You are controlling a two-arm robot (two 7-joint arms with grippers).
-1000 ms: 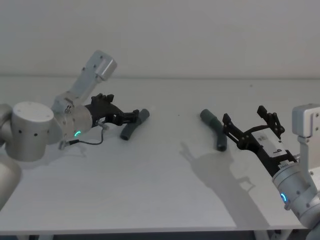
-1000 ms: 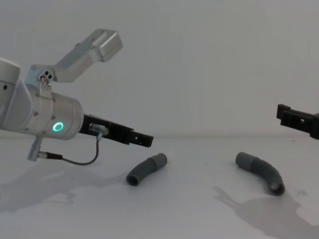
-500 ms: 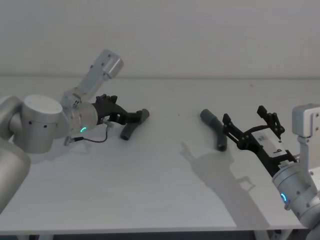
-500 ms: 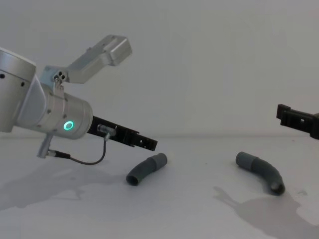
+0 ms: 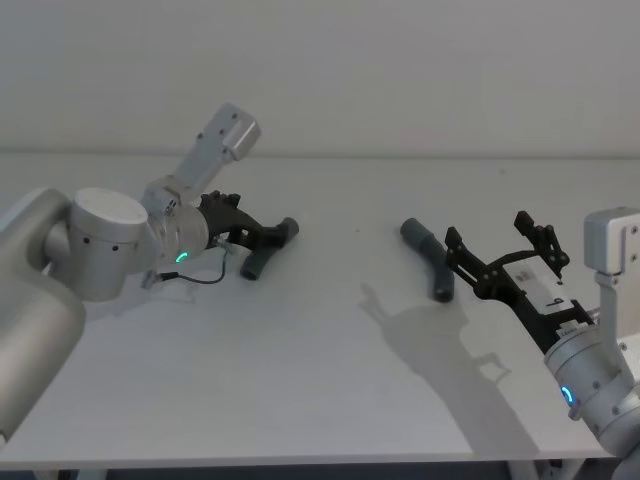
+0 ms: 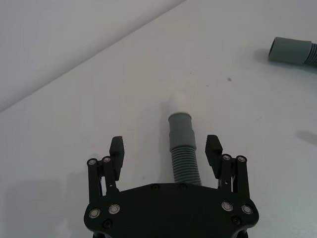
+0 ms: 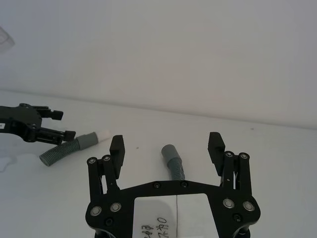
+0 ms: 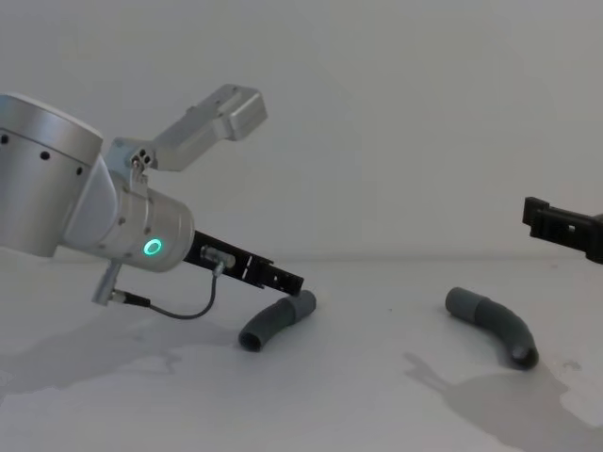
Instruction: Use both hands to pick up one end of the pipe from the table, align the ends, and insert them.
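Observation:
Next, my left gripper grabs the dark grey pipe piece by its smooth collar (image 6: 182,139), leaving the dark grey pipe piece's whitish tip free for inserting.
The pipe lies in two dark grey curved pieces on the white table (image 5: 320,390). My left gripper (image 5: 268,236) stands open low over the left piece (image 5: 258,259), one finger on each side of its ribbed part (image 6: 184,161). The smooth collar end with its whitish tip (image 6: 178,100) pokes out beyond the fingers (image 6: 213,148). From the chest, the left gripper (image 8: 285,279) sits just above that piece (image 8: 271,322). The right piece (image 5: 430,260) lies apart, with my right gripper (image 5: 487,230) open, raised and to the right of it. The right wrist view shows this piece (image 7: 174,159) past the open right gripper (image 7: 166,144).
A thin cable (image 8: 179,312) loops under the left wrist, close to the table. The two pieces lie about a third of the table's width apart. The table's far edge (image 5: 400,155) meets a plain wall.
My left arm has pushed forward and lower, bringing its open fingers from short of the left piece to either side of it. The right arm and both pieces have stayed still.

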